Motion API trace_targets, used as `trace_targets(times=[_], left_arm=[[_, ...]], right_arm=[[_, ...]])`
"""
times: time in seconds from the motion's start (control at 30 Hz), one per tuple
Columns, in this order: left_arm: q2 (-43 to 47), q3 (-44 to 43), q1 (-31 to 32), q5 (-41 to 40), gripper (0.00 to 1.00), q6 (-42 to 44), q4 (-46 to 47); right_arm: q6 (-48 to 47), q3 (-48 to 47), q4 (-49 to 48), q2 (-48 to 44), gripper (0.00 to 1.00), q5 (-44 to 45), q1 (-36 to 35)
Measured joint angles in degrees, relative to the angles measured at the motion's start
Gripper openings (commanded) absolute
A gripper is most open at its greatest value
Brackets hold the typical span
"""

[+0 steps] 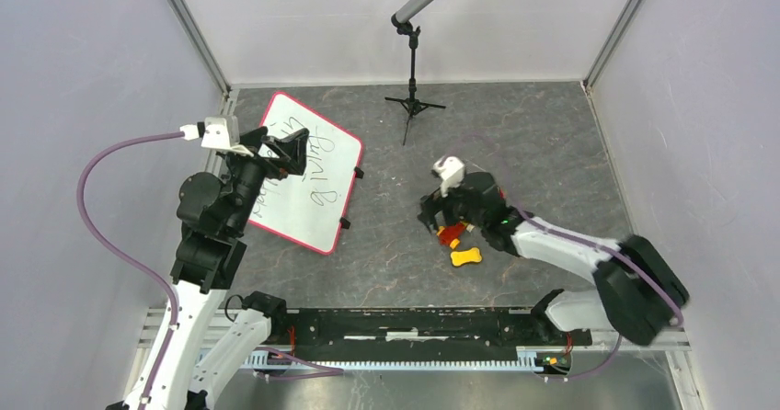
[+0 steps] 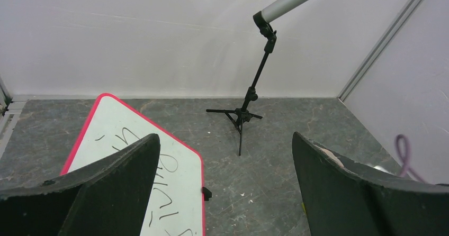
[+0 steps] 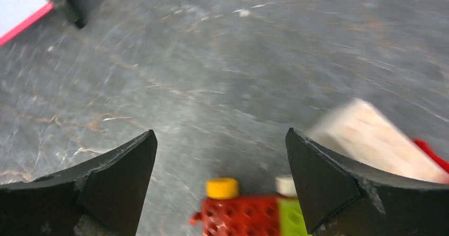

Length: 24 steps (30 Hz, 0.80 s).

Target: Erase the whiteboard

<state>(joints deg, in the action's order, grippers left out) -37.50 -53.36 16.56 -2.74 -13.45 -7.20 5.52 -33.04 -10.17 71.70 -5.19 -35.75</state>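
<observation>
Next, my right gripper grabs the whiteboard by its nearer black edge clip [image 3: 66, 9] to pull the whiteboard toward the middle of the table, and the handwriting stays uncovered.
The whiteboard [image 1: 313, 189] lies flat at the left, white with a red-pink frame and black handwriting; it also shows in the left wrist view [image 2: 114, 122] and as a corner in the right wrist view [image 3: 10, 0]. My left gripper [image 1: 296, 153] hangs open and empty above the board's upper left part, its jaws wide apart [image 2: 225, 141]. My right gripper [image 1: 438, 222] is open and empty [image 3: 219, 135], low over the floor mid-table. Just in front of it sit a red perforated block [image 3: 249, 217] with a yellow peg [image 3: 222, 188] and a pale rectangular block [image 3: 370, 138].
A microphone stand [image 1: 412, 79] stands at the back centre, also in the left wrist view [image 2: 249, 98]. A yellow bone-shaped piece [image 1: 466, 256] lies near the red block [image 1: 451, 233]. Black clips [image 1: 359, 173] sit on the board's right edge. Walls enclose three sides.
</observation>
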Motion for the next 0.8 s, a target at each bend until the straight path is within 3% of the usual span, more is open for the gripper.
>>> trace_targets(times=[0.13, 0.27, 0.4, 0.6, 0.8], left_arm=[[-0.1, 0.0, 0.0, 0.1, 1.0, 0.0, 0.0], [0.0, 0.0, -0.1, 0.3, 1.0, 0.0, 0.0], [0.1, 0.0, -0.1, 0.3, 1.0, 0.0, 0.0], [0.5, 0.0, -0.2, 1.6, 1.0, -0.1, 0.0], [0.5, 0.0, -0.4, 3.0, 1.0, -0.2, 0.0]], right_arm=[[-2.8, -4.0, -4.4, 12.2, 0.98, -1.9, -8.2], [-8.3, -15.1, -5.4, 25.5, 0.99, -3.0, -15.6], [-11.8, -23.0, -8.2, 33.4, 0.84, -4.4, -19.5], [-14.0, -30.6, -9.0, 41.8, 0.73, -7.2, -20.0], [-15.7, -31.9, -9.0, 45.0, 0.59, -7.7, -21.2]])
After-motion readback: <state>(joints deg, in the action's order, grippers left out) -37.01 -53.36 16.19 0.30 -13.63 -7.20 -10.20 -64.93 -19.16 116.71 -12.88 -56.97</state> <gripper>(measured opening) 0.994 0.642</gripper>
